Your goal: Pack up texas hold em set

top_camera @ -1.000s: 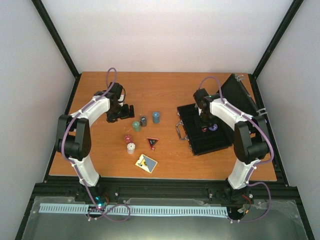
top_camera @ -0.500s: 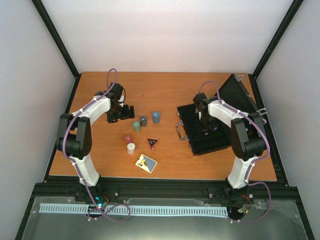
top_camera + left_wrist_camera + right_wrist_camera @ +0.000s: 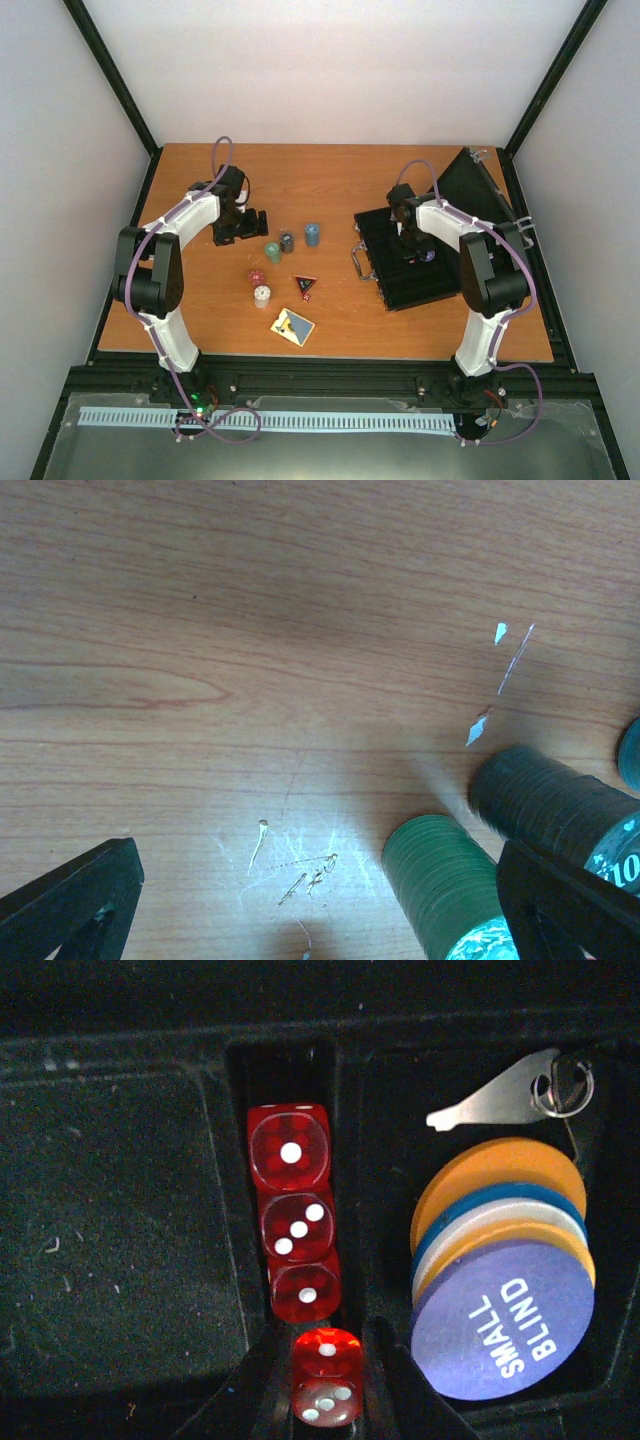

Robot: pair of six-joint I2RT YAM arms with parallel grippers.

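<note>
The red die lines up with the row at the slot's near end and would end in the slot, so my right gripper needs to open its fingers.
The black briefcase lies open at the right, its lid raised. My right gripper is down inside it. In the right wrist view it is shut on a red die, held at the near end of a slot with three red dice in a row. The purple "SMALL BLIND" disc lies on other discs beside the slot. My left gripper is open over bare wood, left of the green chip stack and the dark stack.
On the table lie a blue chip stack, red dice, a white chip stack, a small triangular piece and the card deck. A metal key lies in the case.
My right gripper has moved down inside the case. The left arm has not moved.
</note>
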